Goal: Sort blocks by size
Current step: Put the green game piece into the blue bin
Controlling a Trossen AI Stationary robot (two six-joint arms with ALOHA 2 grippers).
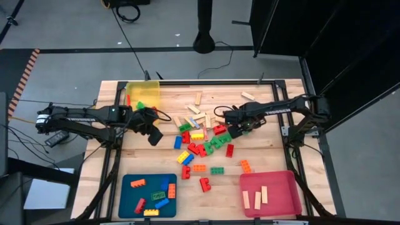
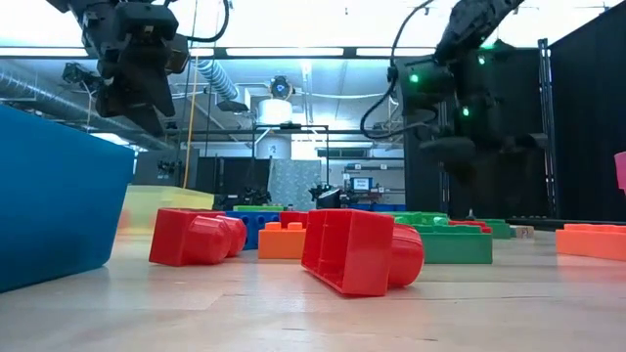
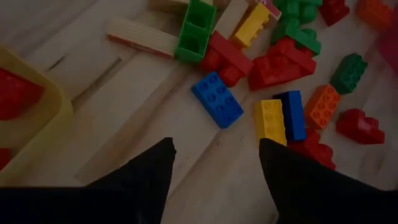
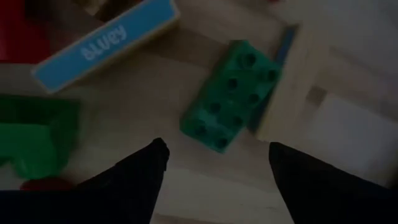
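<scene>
The right gripper takes hold of the green brick by its long sides next, to sort it into the blue tray.
The blocks (image 1: 203,145) lie scattered on the middle of the wooden table: studded bricks in red, green, blue, yellow and orange, and pale wooden bars. My left gripper (image 1: 155,135) hangs open above the table left of the heap; past its fingers lie a blue brick (image 3: 217,99) and a yellow brick (image 3: 269,120). My right gripper (image 1: 233,119) points down, open, over the heap's far right part, above a green brick (image 4: 231,94) that lies flat against a wooden bar (image 4: 298,81). Neither gripper touches anything.
A yellow tray (image 1: 150,100) with a few bricks stands at the far left. A blue tray (image 1: 128,187) with several bricks is at the near left. A pink tray (image 1: 284,184) with wooden bars is at the near right. A blue-faced lettered bar (image 4: 106,45) lies near the green brick.
</scene>
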